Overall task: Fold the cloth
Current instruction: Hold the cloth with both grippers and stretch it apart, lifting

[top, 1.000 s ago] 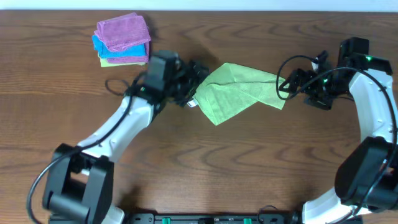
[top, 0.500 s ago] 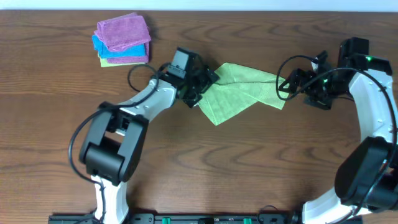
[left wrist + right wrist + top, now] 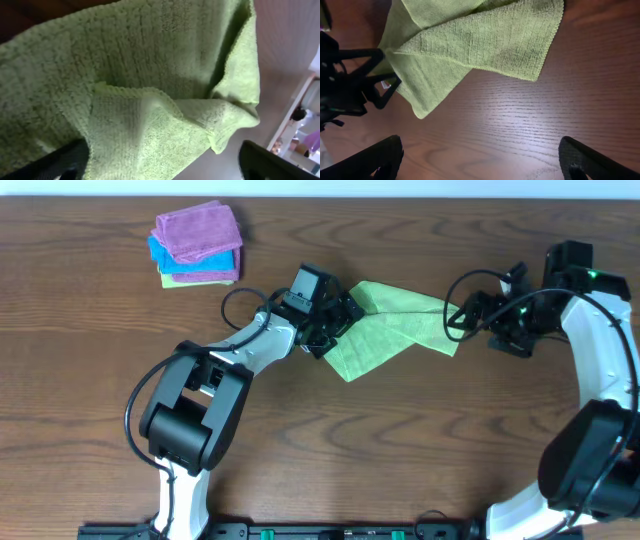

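Observation:
I will grip the green cloth with my left gripper next, by its folded-over flap's edge (image 3: pixel 352 327) (image 3: pixel 194 127), to fold it. The cloth's far corner stays for my right gripper.
A green cloth (image 3: pixel 392 328) lies crumpled and partly folded over itself on the wooden table, right of centre. My left gripper (image 3: pixel 343 316) is at the cloth's left edge. In the left wrist view the cloth (image 3: pixel 150 85) fills the frame, and the left gripper (image 3: pixel 165 167) is open with cloth lying between its dark fingers (image 3: pixel 65 162). My right gripper (image 3: pixel 463 315) hovers just beyond the cloth's right corner. In the right wrist view it (image 3: pixel 480 160) is open over bare wood, with the cloth (image 3: pixel 485 40) ahead of it.
A stack of folded cloths (image 3: pixel 198 242), purple on top of blue and green, sits at the back left of the table (image 3: pixel 330 440). The left arm's black gripper (image 3: pixel 350 80) shows beside the green cloth in the right wrist view.
The left arm has reached further right, bringing its gripper onto the cloth's left edge. The right arm and the cloth's right side have not moved.

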Robot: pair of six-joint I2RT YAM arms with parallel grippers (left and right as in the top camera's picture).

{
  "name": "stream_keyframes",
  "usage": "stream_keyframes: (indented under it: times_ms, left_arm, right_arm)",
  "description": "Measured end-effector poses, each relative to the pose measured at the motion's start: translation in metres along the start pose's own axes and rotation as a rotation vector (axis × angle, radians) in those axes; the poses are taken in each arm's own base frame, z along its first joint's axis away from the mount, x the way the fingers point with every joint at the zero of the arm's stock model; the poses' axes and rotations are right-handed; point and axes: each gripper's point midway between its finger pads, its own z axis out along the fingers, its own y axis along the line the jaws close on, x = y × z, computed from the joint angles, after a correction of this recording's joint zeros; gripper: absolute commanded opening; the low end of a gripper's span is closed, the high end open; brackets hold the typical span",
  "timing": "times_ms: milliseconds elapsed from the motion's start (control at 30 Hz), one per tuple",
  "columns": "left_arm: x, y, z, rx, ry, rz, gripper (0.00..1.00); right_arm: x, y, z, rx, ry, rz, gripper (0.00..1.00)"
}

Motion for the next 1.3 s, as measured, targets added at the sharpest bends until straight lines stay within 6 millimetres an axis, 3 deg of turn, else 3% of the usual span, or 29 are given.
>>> stream_keyframes:
  times_ms: [67, 133, 333, 567, 833, 967, 1133, 1300]
  left_arm:
    - [-0.001, 0.003, 0.001, -0.01, -0.005, -0.004, 0.64]
    - [-0.003, 0.008, 0.005, -0.025, -0.014, -0.005, 0.42]
    - [-0.007, 0.014, 0.007, -0.044, -0.032, -0.011, 0.06]
    - [-0.005, 0.003, 0.007, 0.004, -0.014, 0.018, 0.06]
    - [0.014, -0.008, 0.006, 0.067, 0.097, 0.08, 0.06]
    - [0.025, -0.013, 0.004, 0.102, 0.161, 0.132, 0.06]
    - [0.04, -0.018, 0.0, 0.148, 0.241, 0.182, 0.06]
    - [0.051, -0.022, -0.004, 0.182, 0.302, 0.208, 0.06]
  right_arm:
    - [0.001, 0.0, 0.0, 0.0, 0.003, 0.001, 0.99]
    - [0.002, 0.0, 0.0, 0.001, 0.008, 0.002, 0.99]
    - [0.004, 0.0, 0.0, 0.001, 0.015, 0.003, 0.99]
    - [0.013, -0.008, 0.014, -0.002, 0.033, 0.003, 0.99]
    - [0.048, -0.042, 0.076, -0.009, 0.05, 0.045, 0.93]
    - [0.041, -0.045, 0.093, -0.053, -0.03, 0.05, 0.88]
    - [0.016, -0.037, 0.096, -0.115, -0.161, 0.056, 0.89]
    - [0.005, -0.036, 0.096, -0.14, -0.216, 0.096, 0.88]
